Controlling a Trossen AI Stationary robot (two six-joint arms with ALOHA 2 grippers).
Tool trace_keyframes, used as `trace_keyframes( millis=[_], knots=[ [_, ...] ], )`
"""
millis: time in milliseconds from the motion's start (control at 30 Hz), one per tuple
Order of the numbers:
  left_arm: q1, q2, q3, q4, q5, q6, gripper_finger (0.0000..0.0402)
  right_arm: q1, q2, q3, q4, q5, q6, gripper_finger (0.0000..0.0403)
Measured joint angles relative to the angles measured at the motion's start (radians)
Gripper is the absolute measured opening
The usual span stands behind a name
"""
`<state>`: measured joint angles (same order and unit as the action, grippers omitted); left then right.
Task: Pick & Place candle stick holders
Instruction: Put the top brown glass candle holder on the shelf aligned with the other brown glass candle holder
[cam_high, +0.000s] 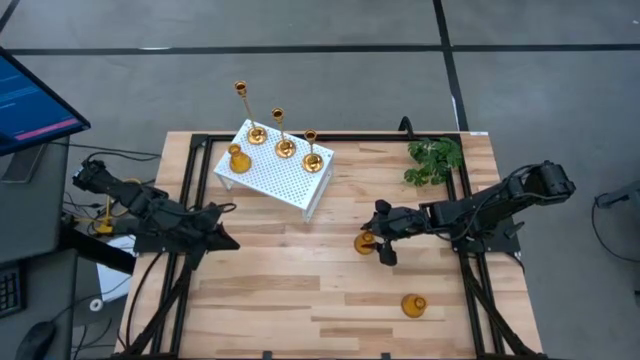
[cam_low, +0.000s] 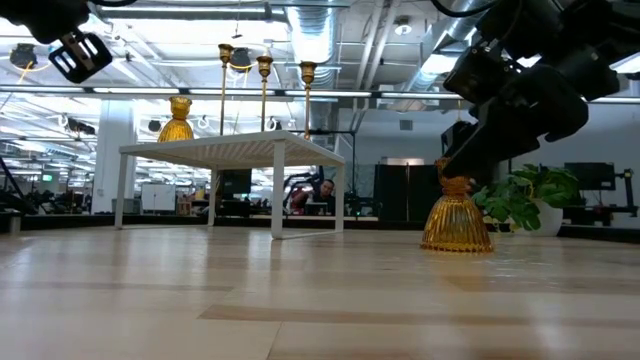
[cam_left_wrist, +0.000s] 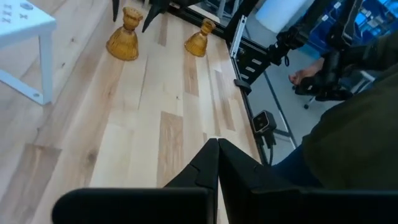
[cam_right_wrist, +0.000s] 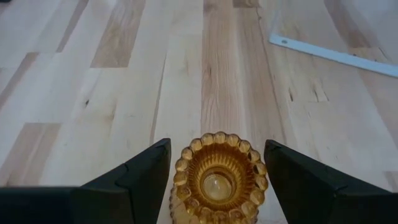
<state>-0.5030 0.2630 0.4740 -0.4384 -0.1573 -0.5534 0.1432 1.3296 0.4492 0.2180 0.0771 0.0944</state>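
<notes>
The right gripper grabs the short bell-shaped holder by its ribbed top rim (cam_high: 368, 238) (cam_right_wrist: 219, 177) next, to place it on the small white perforated table.
A short bell-shaped gold holder (cam_high: 364, 243) stands upright on its base on the wooden table (cam_high: 300, 290), right of centre. My right gripper (cam_high: 374, 238) is open over it. In the right wrist view its fingers (cam_right_wrist: 149, 171) stand close on either side of the holder's ribbed top rim (cam_right_wrist: 219, 177). A second bell-shaped holder (cam_high: 413, 305) stands near the front right. Three tall thin-stemmed holders (cam_high: 285, 146) and one bell-shaped holder (cam_high: 238, 158) stand on a small white perforated table (cam_high: 285, 178) at the back. My left gripper (cam_high: 228, 240) is shut and empty at the left.
A green leafy plant (cam_high: 434, 160) stands at the back right corner. Black frame rails (cam_high: 468, 270) run along the table's left and right sides. A monitor (cam_high: 30, 100) stands off the table to the far left. Bare wood lies between the two arms.
</notes>
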Motion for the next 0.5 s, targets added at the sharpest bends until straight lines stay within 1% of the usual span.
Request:
trace_keyframes(
  millis=[133, 267, 367, 467, 500],
  knots=[
    [0.000, -0.016, -0.015, -0.002, -0.048, 0.021, 0.0008, -0.008, 0.000, 0.000, -0.002, -0.001, 0.000, 0.0249],
    [0.000, -0.083, -0.063, 0.011, -0.059, 0.014, 0.0008, -0.015, 0.000, 0.000, -0.003, -0.005, 0.000, 0.0236],
    [0.000, -0.164, -0.092, 0.012, -0.055, 0.000, 0.0008, -0.015, 0.000, 0.000, -0.003, -0.032, 0.000, 0.0212],
    [0.000, -0.254, -0.108, 0.015, -0.055, 0.032, 0.0008, -0.015, 0.000, 0.000, -0.007, -0.054, 0.001, 0.0180],
    [0.000, -0.265, -0.112, 0.017, -0.057, 0.048, 0.0008, -0.015, 0.000, 0.000, -0.009, -0.055, 0.002, 0.0169]
  ],
)
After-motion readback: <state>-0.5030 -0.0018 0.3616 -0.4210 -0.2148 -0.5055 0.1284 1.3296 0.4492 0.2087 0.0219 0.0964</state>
